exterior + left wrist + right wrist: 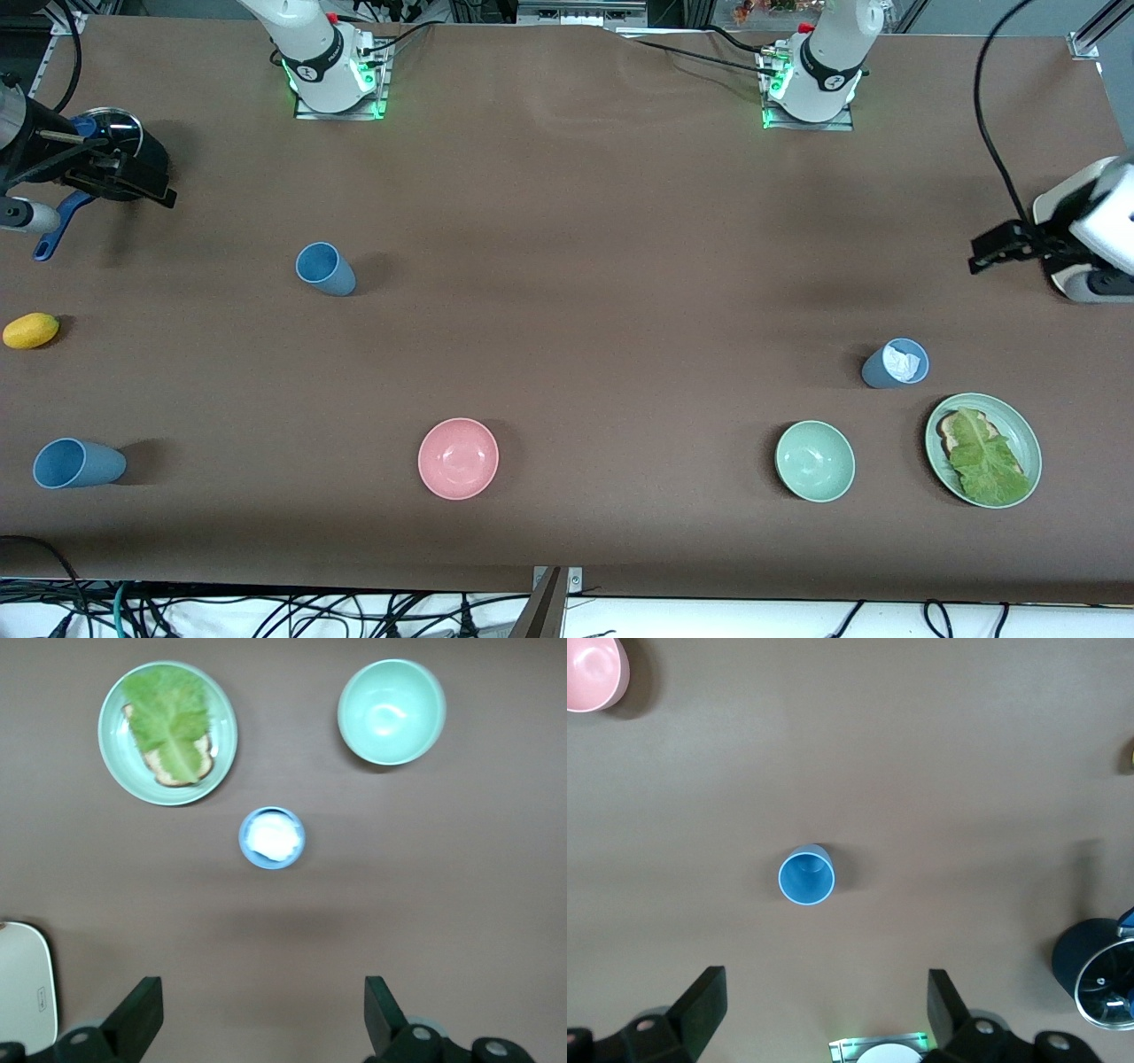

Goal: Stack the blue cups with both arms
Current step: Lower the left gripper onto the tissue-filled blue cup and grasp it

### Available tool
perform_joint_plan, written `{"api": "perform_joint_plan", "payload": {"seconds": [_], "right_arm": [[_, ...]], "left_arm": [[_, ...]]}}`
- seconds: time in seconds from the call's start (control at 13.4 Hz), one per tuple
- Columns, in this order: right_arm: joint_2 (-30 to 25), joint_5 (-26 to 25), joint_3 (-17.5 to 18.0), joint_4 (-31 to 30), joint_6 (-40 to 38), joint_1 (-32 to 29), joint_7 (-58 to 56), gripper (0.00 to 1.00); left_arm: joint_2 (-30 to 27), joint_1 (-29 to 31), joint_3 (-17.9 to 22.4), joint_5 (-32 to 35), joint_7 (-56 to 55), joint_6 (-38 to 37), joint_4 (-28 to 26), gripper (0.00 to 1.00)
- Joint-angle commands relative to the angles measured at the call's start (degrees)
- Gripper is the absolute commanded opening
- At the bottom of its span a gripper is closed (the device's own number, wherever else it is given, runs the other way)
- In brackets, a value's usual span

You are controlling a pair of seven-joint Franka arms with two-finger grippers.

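The left gripper grabs the cup holding something white [900, 363] by its rim [906, 342] next, to stack the blue cups.
Three blue cups stand apart on the brown table. One [325, 268] is toward the right arm's end and also shows in the right wrist view [806, 875], empty. A second [78, 463] stands nearer the front camera at that same end. The third [896, 363] is toward the left arm's end and holds something white; it also shows in the left wrist view [272, 837]. My left gripper [988, 251] [264, 1010] is open and empty, high over the table at its end. My right gripper [151, 190] [828, 1005] is open and empty, high over its end.
A pink bowl [458, 458] and a green bowl [815, 461] sit near the front edge. A green plate [939, 416] with lettuce on toast lies beside the third cup. A black pot with a blue handle [53, 232] and a yellow fruit [31, 330] are at the right arm's end.
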Motion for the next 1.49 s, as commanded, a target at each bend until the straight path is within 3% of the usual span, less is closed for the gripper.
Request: {"api": "perform_joint_plan", "payload": {"seconds": [0.0, 0.37, 0.75, 0.82, 0.89, 0.97, 1.12, 1.27, 1.42], "right_arm": [[0.7, 0.8, -0.1, 1.6, -0.5, 0.1, 0.6, 1.00], [0.9, 0.8, -0.1, 1.6, -0.5, 0.0, 0.6, 1.00], [0.9, 0.8, -0.1, 1.6, -0.5, 0.0, 0.6, 1.00], [1.0, 0.8, -0.1, 1.6, -0.5, 0.0, 0.6, 1.00], [1.0, 0.8, -0.1, 1.6, -0.3, 0.0, 0.6, 1.00], [0.9, 0.8, -0.1, 1.6, -0.3, 0.0, 0.6, 1.00], [0.9, 0.8, -0.1, 1.6, -0.3, 0.0, 0.6, 1.00], [0.9, 0.8, -0.1, 1.6, -0.3, 0.0, 0.6, 1.00], [0.9, 0.8, -0.1, 1.6, -0.3, 0.0, 0.6, 1.00]], "left_arm": [[6.2, 2.5, -0.2, -0.4, 7.3, -0.7, 2.2, 1.00], [19.0, 4.7, -0.2, -0.4, 7.5, 10.7, 2.2, 1.00], [25.4, 4.6, -0.2, -0.4, 7.6, 17.1, 0.6, 1.00], [26.4, 4.6, -0.3, -0.4, 7.6, 18.8, 0.2, 0.93], [27.6, 4.5, -0.3, -0.4, 7.5, 19.9, 0.2, 0.77], [28.5, 4.0, -0.4, -0.4, 7.5, 20.7, 0.2, 0.59], [29.3, 3.7, -0.5, -0.4, 8.8, 20.8, 0.2, 0.14], [29.3, 2.6, -0.5, -0.5, 8.0, 20.3, 0.4, 0.00], [29.2, 2.5, -0.5, -0.5, 7.9, 20.3, 0.8, 0.00]]}}
